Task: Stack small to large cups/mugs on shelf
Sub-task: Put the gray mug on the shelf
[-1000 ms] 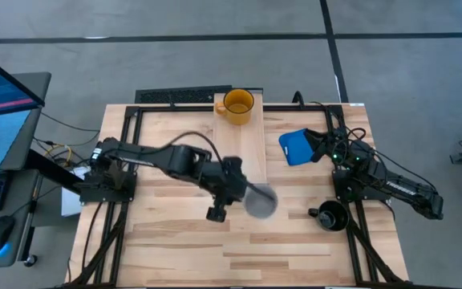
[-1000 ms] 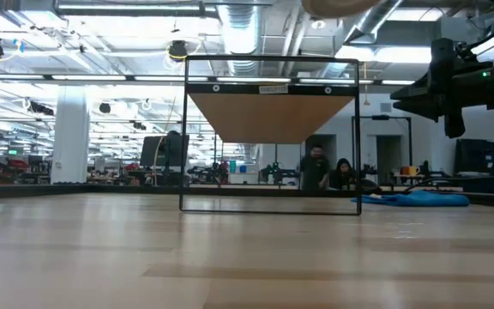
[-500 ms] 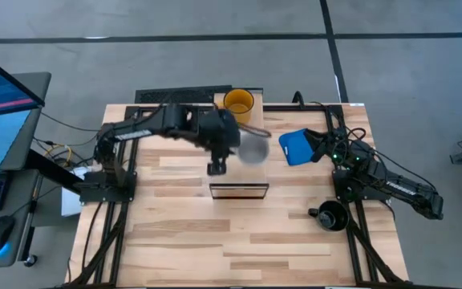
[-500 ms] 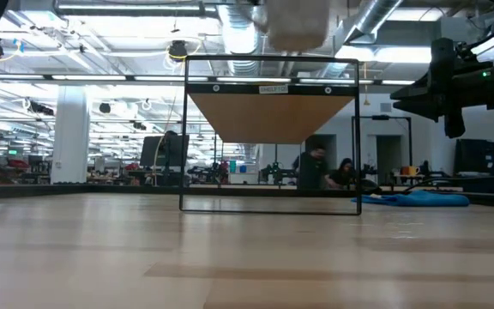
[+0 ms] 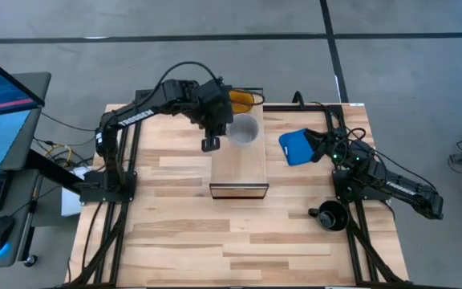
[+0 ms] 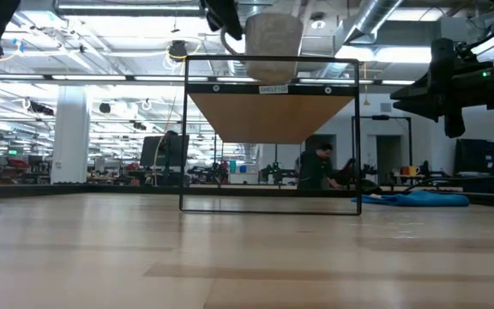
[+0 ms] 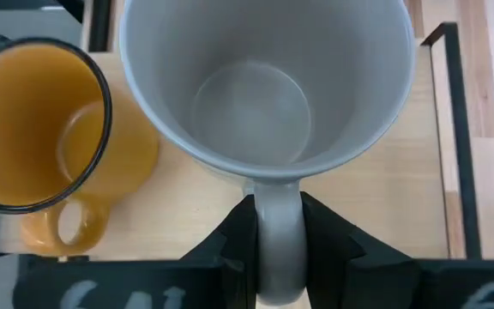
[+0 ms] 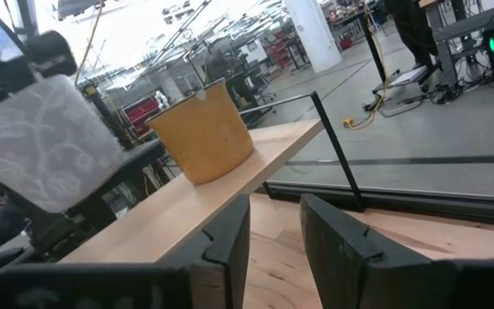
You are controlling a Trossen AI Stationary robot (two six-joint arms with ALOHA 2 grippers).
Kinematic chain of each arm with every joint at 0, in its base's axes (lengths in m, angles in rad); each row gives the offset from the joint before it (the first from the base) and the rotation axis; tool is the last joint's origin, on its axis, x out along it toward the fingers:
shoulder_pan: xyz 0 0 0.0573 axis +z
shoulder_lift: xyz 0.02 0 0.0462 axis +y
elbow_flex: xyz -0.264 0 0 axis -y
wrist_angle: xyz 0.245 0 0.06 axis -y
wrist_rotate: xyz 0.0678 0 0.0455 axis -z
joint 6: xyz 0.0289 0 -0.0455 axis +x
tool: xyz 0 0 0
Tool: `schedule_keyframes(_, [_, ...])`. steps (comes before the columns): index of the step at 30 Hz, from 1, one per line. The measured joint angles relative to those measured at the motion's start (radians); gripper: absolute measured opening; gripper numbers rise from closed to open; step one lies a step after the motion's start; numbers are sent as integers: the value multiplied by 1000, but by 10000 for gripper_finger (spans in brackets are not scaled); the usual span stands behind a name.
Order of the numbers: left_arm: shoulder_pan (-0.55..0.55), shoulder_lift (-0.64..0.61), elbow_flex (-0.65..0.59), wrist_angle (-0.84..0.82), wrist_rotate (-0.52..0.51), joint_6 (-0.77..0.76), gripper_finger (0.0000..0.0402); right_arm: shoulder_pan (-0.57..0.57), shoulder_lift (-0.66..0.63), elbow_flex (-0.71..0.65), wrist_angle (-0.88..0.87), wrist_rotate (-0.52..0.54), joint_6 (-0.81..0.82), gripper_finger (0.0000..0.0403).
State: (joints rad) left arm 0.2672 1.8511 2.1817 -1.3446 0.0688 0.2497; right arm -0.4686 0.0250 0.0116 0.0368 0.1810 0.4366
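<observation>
I should lower the mug before my left gripper opens, because in the left wrist view the grey mug's base (image 7: pixel 251 112) hangs above the shelf plank (image 7: pixel 384 206).
The light-grey mug (image 5: pixel 244 130) is upright, its mouth up, over the far part of the shelf (image 5: pixel 239 164), with my left gripper (image 5: pixel 224 133) shut on it. Its base does not touch the plank. The yellow-orange mug (image 7: pixel 37 129) stands on its base on the shelf's far end, close beside the grey mug; in the high view (image 5: pixel 243 99) the arm partly covers it. The black mug (image 5: pixel 331 215) stands on the table at the right. My right gripper (image 5: pixel 321 144) waits there, slightly open and empty. My left gripper pinches the grey mug's handle (image 7: pixel 278 225) between its two fingers, one on each side of the loop. The fingers come from the table's left side, slanting down. The mug sits upright and level in the hold.
A flat blue object (image 5: pixel 295 148) lies on the table right of the shelf, by my right gripper. The shelf is a raised plank on a thin black frame (image 6: pixel 268 206). The near half of the plank (image 5: pixel 239 172) is bare. A dark bar (image 5: pixel 175 96) lies along the table's far edge.
My left gripper has carried the grey mug from beyond the shelf's near end toward the table's far edge, along the shelf, to a place beside the yellow-orange mug. The mug has stayed upright in the hold. My right arm has kept still.
</observation>
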Motion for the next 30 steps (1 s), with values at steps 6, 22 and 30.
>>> schedule_keyframes(6, [58,1,-68,24,77,24,45,0,0,0,0,0,-1,128])
schedule_keyframes(22, [128,0,-212,158,145,78,45,0,0,0,0,0,-2,128])
schedule_keyframes(30, [151,-2,-273,180,164,75,45,0,0,0,0,0,-1,128])
